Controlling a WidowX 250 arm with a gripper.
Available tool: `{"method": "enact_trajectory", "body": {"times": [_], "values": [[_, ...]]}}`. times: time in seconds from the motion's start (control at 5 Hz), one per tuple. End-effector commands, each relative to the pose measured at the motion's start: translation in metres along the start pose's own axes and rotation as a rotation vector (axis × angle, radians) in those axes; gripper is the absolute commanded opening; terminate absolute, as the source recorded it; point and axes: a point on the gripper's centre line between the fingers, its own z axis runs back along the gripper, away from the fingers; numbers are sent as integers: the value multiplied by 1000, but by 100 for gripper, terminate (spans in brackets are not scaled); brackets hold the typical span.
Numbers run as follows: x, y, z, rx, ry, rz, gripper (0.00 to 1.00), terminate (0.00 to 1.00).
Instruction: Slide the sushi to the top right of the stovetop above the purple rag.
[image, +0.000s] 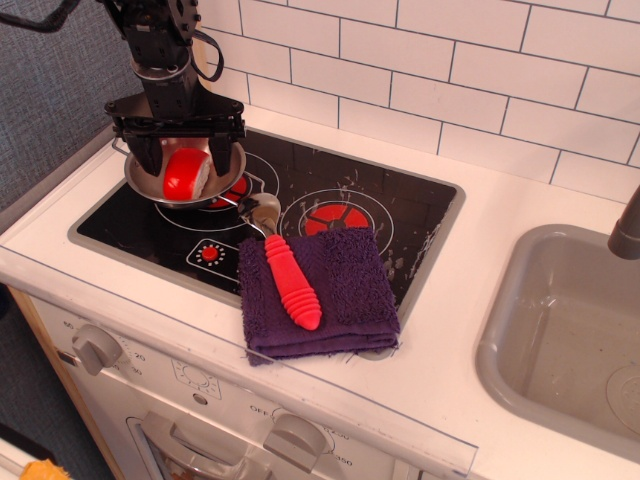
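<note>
Next, my gripper grabs the sushi (184, 173) by its long sides, to bring it to the stovetop's corner above the purple rag.
The sushi (184, 173), red on top and white at its right side, lies in a small metal pan (150, 182) on the left burner of the black stovetop (400, 215). My gripper (183, 158) is lowered over the pan, open, with one finger (142, 157) left of the sushi and the other at its right. I cannot tell whether the fingers touch the sushi. The purple rag (345, 290) lies over the stovetop's front right edge.
A red-handled metal spoon (291, 280) lies on the rag, its bowl near the pan. A grey sink (565, 335) is at the right. White tiles (450, 80) back the counter. Knobs (95, 348) are on the front panel.
</note>
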Motion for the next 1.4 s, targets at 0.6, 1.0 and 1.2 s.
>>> {"method": "enact_trajectory", "body": {"times": [0.6,1.0,1.2], "values": [[2,0,25,66,-74,19,0,0],[12,-19,90,83,-216,49,0,0],[14,-44,107,51,-265,36,0,0]]}}
